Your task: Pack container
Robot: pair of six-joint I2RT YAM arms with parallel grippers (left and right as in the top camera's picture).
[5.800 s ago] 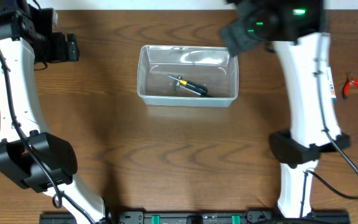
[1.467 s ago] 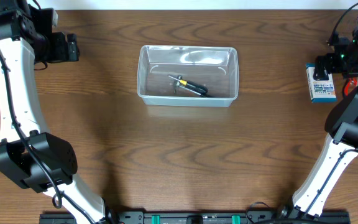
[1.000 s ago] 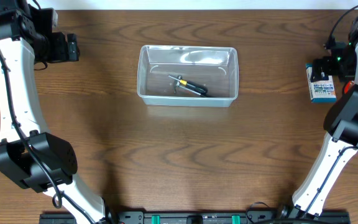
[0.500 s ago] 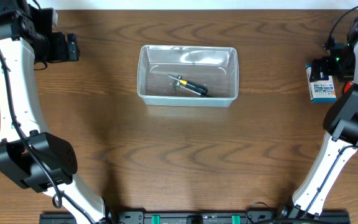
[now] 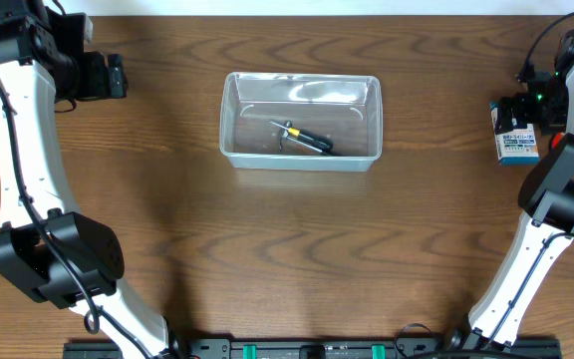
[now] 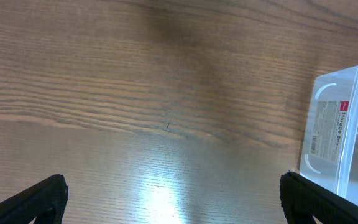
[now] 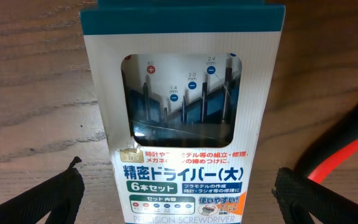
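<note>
The box (image 7: 185, 118) is between my right gripper's fingers, but they are above its printed side in the right wrist view and would miss now, so I will first lower them.
The container (image 5: 229, 120), a clear plastic tub, sits at the middle of the table's far half with a black-and-yellow screwdriver (image 5: 307, 138) inside. One of its label-bearing walls shows in the left wrist view (image 6: 337, 127). My left gripper (image 5: 118, 75) is open and empty over bare wood, left of the tub; its fingers show in the left wrist view (image 6: 179, 199). My right gripper (image 5: 517, 118) is open at the far right, its fingers (image 7: 179, 202) either side of a blue-and-white precision screwdriver box (image 7: 185, 118), which also shows in the overhead view (image 5: 518, 147).
A red plier handle (image 7: 353, 143) lies just right of the box, mostly hidden behind my right arm in the overhead view. The table's far edge runs close behind both grippers.
My right arm has swung from above the container to the far right and now sits over the blue-and-white box. It barely moved in the last second. The left arm has not moved.
</note>
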